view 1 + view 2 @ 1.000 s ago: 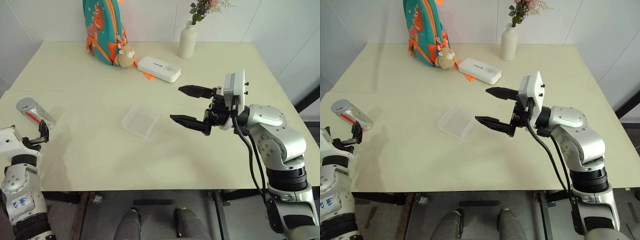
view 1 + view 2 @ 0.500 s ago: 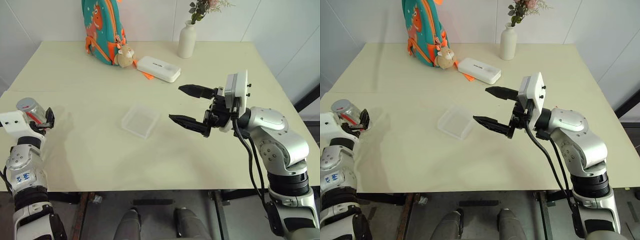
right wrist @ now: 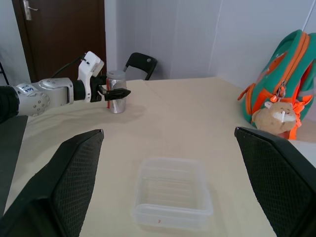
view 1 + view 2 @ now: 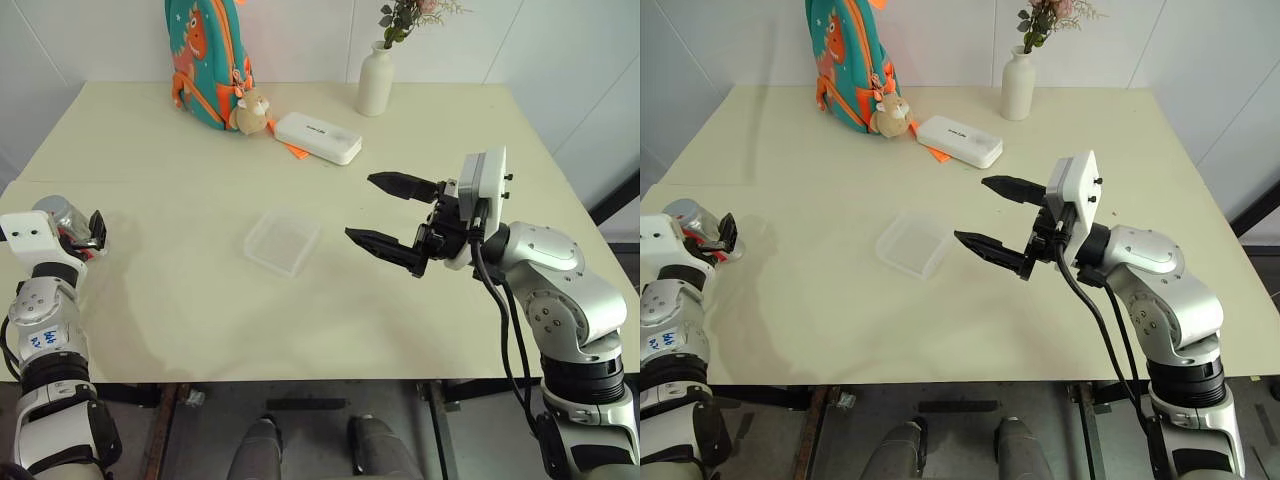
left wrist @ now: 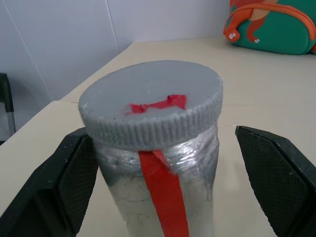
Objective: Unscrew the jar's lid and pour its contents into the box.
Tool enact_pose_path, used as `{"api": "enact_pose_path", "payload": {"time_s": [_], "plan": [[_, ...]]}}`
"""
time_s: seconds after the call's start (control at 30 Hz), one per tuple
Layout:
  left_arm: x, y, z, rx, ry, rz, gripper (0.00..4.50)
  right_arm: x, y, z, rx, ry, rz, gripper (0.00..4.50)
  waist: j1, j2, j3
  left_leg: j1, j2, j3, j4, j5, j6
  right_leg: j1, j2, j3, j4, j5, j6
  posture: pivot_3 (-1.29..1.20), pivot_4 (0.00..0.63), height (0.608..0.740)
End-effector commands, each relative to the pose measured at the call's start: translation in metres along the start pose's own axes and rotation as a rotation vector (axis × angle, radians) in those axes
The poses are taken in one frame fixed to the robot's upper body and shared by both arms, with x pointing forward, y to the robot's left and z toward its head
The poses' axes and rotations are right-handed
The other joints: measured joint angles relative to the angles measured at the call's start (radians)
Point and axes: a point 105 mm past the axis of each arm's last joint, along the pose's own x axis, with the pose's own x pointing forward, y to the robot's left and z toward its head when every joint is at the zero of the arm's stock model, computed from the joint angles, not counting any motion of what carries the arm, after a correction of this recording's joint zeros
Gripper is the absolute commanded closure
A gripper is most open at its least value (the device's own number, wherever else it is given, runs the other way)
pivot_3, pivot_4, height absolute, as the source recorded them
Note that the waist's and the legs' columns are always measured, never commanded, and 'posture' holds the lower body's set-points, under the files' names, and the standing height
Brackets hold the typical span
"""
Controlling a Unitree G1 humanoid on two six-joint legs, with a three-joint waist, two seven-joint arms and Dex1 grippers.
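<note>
My fingers are beside the jar's silvery side [image 5: 163, 187] below the grey lid. My left gripper needs to close now. Closing now would hold the jar.
The jar [image 5: 163, 197] stands upright near the table's left edge. A strip of red tape runs from the top of its grey lid [image 5: 150, 96] down its side. Its contents are hidden behind the silvery wall. My left gripper [image 4: 80, 232] is open, with one finger on each side of the jar just below the lid, the left one against the jar and a gap only on the right side. The clear box [image 4: 282, 240] lies mid-table. To its right my right gripper [image 4: 360, 208] hovers above the table, open and holding nothing, pointing left toward the box. The right wrist view shows the jar [image 3: 116, 96] between the left fingers.
At the back of the table stand a teal and orange backpack [image 4: 208, 60] with a plush toy [image 4: 250, 110], a white case [image 4: 318, 137] and a white vase [image 4: 375, 80] with flowers. A black chair [image 3: 140, 64] stands beyond the table's left side.
My left gripper has moved forward from the table's near-left corner, and its open fingers now straddle the jar. The right gripper, the jar and the box have stayed put.
</note>
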Motion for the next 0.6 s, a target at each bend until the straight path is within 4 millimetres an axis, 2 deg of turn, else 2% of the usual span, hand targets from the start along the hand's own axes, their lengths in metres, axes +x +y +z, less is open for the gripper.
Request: {"api": "enact_pose_path", "payload": {"time_s": [0.03,0.1,0.33,0.47,0.53,0.6], "plan": [[0.005,0.007,0.016,0.050,-0.039,0.000,0.01,-0.004,0.003,0.015,-0.046,-0.034,-0.003,0.00,0.000,0.000,0.000,0.000,0.000,0.000,0.000,0.000,0.000,0.000,0.000,0.000,0.000,0.000,0.000,0.00,0.150,0.740],[0.006,0.009,0.016,0.061,-0.034,0.002,0.39,-0.004,0.003,0.015,-0.046,-0.035,-0.007,0.00,-0.001,0.000,0.000,0.000,0.000,0.000,0.000,0.000,0.000,0.000,0.000,0.000,0.000,0.000,0.000,0.00,0.150,0.740],[0.005,0.013,0.008,0.066,-0.005,0.019,2.36,-0.005,0.003,0.015,-0.043,-0.039,-0.024,0.00,-0.001,0.000,0.000,0.000,0.000,0.000,0.000,0.000,0.000,0.000,0.000,0.000,0.000,0.000,0.000,0.00,0.150,0.740],[0.004,0.008,0.009,0.033,-0.032,0.001,2.37,-0.006,0.002,0.015,-0.041,-0.042,-0.034,0.00,-0.001,0.000,0.000,0.000,0.000,0.000,0.000,0.000,0.000,0.000,0.000,0.000,0.001,0.000,0.000,0.00,0.150,0.740],[0.005,0.001,0.020,0.008,-0.085,-0.037,2.37,-0.006,0.001,0.015,-0.039,-0.042,-0.038,0.00,0.000,0.000,0.000,0.000,0.000,0.000,0.000,0.000,0.000,0.000,0.000,0.000,0.001,0.000,0.000,0.00,0.150,0.740],[0.008,-0.008,0.041,-0.031,-0.164,-0.089,2.37,-0.007,0.001,0.014,-0.037,-0.040,-0.040,0.00,0.001,0.000,0.000,0.000,0.000,0.000,0.000,0.000,0.000,0.000,0.000,0.000,0.001,0.000,0.000,0.00,0.150,0.740]]}}
